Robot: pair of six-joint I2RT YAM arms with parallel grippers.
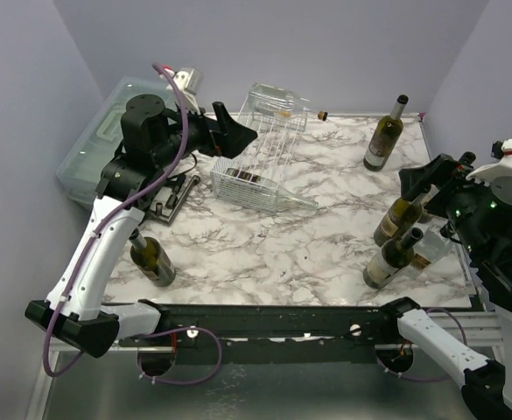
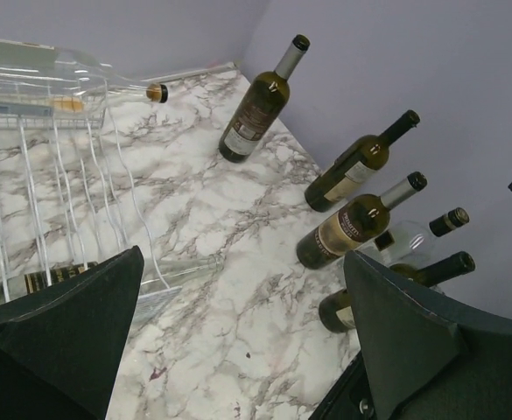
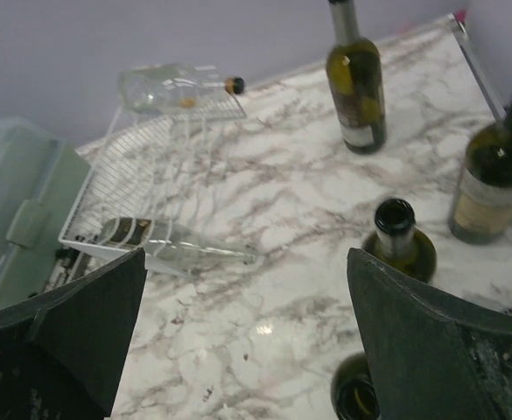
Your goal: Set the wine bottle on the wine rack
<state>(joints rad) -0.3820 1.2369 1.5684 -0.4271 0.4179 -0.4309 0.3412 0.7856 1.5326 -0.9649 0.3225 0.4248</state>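
Next, my right gripper grabs the bottle's neck (image 1: 410, 237), so that the front wine bottle's body stays free to lie on the rack (image 1: 260, 162).
The wine rack (image 1: 260, 162) of white wire stands slanted at the table's middle back. One clear bottle (image 1: 277, 103) lies on its top tier and another (image 1: 269, 191) on its bottom tier. My left gripper (image 1: 236, 127) hovers open and empty beside the rack's left end; in the left wrist view (image 2: 242, 289) the marble shows between its fingers (image 2: 63, 332). My right gripper (image 1: 426, 179) is open and empty above the bottles at the right (image 1: 402, 214). The rack also shows in the right wrist view (image 3: 142, 175), beyond that gripper (image 3: 247, 297).
A green bottle (image 1: 385, 136) stands at the back right. Three more (image 1: 391, 258) stand near the right edge, one with an open neck (image 3: 398, 232). Another dark bottle (image 1: 150, 258) stands front left. A pale-green lidded box (image 1: 98, 140) sits at the far left.
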